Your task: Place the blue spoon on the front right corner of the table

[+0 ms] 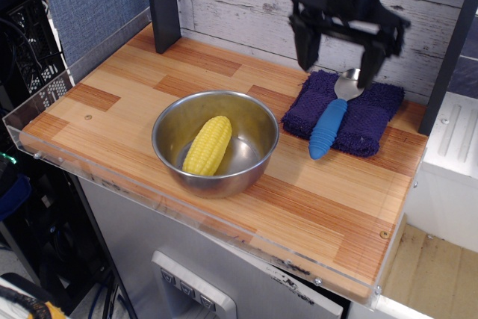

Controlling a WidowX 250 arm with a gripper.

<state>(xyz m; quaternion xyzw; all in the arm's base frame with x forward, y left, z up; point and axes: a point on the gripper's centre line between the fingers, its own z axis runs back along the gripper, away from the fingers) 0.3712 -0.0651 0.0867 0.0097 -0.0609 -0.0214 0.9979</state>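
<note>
The robot's gripper needs to pick up the blue spoon by its ribbed handle (pixel 332 119) next. Then the spoon can go on the table's front corner.
The blue spoon (pixel 328 126) lies on a dark purple-blue knitted cloth (pixel 364 117) at the back right of the table (pixel 321 199). Its ribbed blue handle points toward the front and its silver bowl toward the back wall. My gripper (pixel 337 61) hangs open above the cloth, over the spoon's bowl end, with its two black fingers spread wide and nothing between them. It is not touching the spoon.
A steel bowl (pixel 216 142) holding a yellow corn cob (pixel 208 145) stands mid-table, left of the cloth. A black post (pixel 162 1) rises at the back left and a dark post (pixel 450 57) at the right edge. A clear acrylic rim (pixel 224 222) runs along the front.
</note>
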